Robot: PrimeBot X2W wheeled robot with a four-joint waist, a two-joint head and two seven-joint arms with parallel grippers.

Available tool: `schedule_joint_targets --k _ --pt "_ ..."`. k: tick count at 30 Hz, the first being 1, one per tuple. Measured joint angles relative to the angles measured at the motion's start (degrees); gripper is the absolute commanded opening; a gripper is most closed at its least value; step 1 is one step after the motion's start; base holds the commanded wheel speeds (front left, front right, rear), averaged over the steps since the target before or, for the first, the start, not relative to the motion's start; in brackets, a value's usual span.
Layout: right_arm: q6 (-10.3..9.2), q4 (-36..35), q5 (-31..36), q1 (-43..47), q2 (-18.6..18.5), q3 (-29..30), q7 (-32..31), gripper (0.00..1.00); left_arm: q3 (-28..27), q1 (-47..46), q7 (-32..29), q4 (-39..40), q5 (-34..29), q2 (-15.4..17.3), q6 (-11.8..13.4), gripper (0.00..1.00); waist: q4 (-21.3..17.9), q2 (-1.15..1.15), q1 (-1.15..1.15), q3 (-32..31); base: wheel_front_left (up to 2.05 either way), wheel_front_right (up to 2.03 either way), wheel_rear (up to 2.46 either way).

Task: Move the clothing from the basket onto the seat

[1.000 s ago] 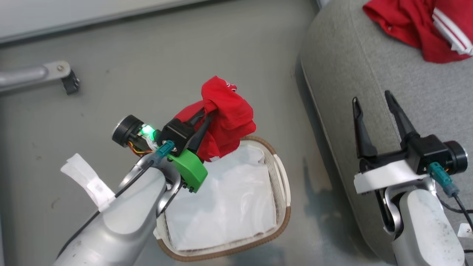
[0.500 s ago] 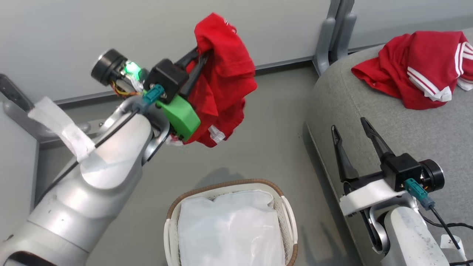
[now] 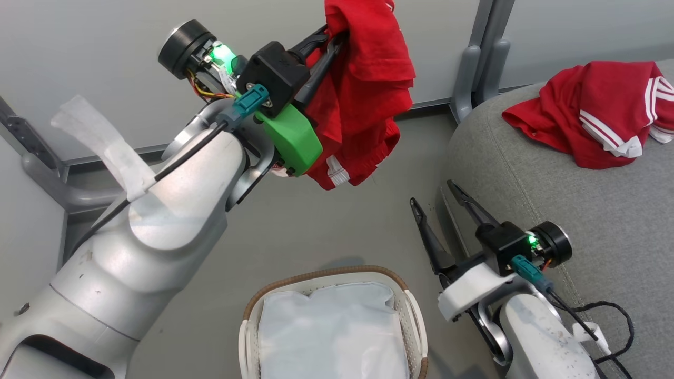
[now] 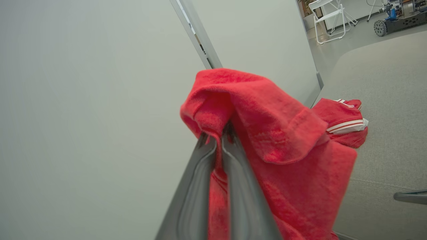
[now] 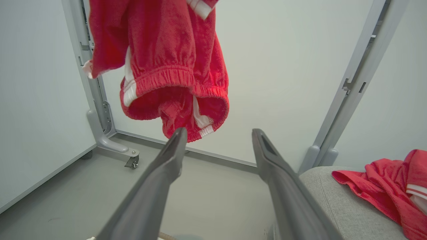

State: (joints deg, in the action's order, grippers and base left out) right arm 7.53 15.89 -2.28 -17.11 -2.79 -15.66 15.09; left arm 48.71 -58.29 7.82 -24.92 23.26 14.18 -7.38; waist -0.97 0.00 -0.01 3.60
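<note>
I will next grab that gathered waistband edge [image 3: 357, 173] with my right gripper, because the red garment hangs slack [image 3: 369, 82] with its elastic waistband lowest and loose.
My left gripper [image 3: 333, 39] is raised high and shut on a red garment [image 3: 368, 95] of the clothing, which hangs from the fingers with its white-striped elastic waistband lowest [image 5: 166, 60]. In the left wrist view the fingers [image 4: 217, 133] pinch a fold of it [image 4: 283, 160]. A second red garment [image 3: 584, 121] with white stripes lies crumpled on the grey seat [image 3: 579, 221] at the right. The basket [image 3: 316, 275] stands on the floor at the bottom, showing its white liner. My right gripper [image 3: 432, 192] is open and empty, low beside the seat's left edge.
Pale partition walls stand behind, joined by a grey post [image 3: 476, 58] near the seat's back corner. A wall foot with a caster [image 5: 131, 161] rests on the grey floor at the left. A black cable [image 3: 605, 310] hangs in a loop from my right forearm.
The head camera has tilted up. My left arm has lifted the red garment out of the basket, higher and towards the seat. My right gripper has shifted left off the seat's edge, still open.
</note>
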Motion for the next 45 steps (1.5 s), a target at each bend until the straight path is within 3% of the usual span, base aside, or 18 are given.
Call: schedule_joint_targets --k 7,28,37,38,40,42,45 --pt "0.0 4.0 -0.6 -5.8 0.0 -5.3 0.0 1.0 1.8 -0.5 -1.1 2.2 0.9 -0.7 0.0 0.0 1.4 0.0 0.0 -0.8 0.0 0.0 0.0" --pt "0.0 12.2 8.3 -11.7 0.0 -6.3 0.0 1.0 4.9 0.2 -1.5 7.9 3.0 -0.7 0.1 0.0 4.9 0.0 0.0 -2.6 0.0 0.0 0.0" --pt "0.0 8.0 5.4 -13.2 0.0 -5.7 0.0 1.0 5.5 1.3 -1.4 8.3 3.5 -0.5 0.5 0.0 4.9 0.0 0.0 -2.2 0.0 0.0 0.0" --pt "0.0 7.0 5.2 -13.3 0.0 -5.7 0.0 0.69 5.6 1.8 -1.2 8.3 3.9 -0.5 0.7 0.0 4.8 0.0 0.0 -2.2 0.0 0.0 0.0" --pt "0.0 6.2 5.0 -13.6 0.0 -5.6 0.0 0.22 5.7 2.7 -1.1 8.2 4.4 -0.5 0.8 0.0 4.8 0.0 0.0 -2.2 0.0 0.0 0.0" --pt "0.0 5.9 4.9 -13.8 0.0 -5.7 0.0 0.0 5.6 3.7 -0.8 7.9 5.0 -0.5 0.9 0.0 4.8 0.0 0.01 -2.1 0.0 0.0 0.0" --pt "0.0 5.3 4.2 -13.9 0.0 -5.5 0.0 0.0 5.1 5.4 -0.2 7.0 6.2 -0.2 1.4 0.0 4.8 0.0 0.01 -1.9 0.0 0.0 0.0"
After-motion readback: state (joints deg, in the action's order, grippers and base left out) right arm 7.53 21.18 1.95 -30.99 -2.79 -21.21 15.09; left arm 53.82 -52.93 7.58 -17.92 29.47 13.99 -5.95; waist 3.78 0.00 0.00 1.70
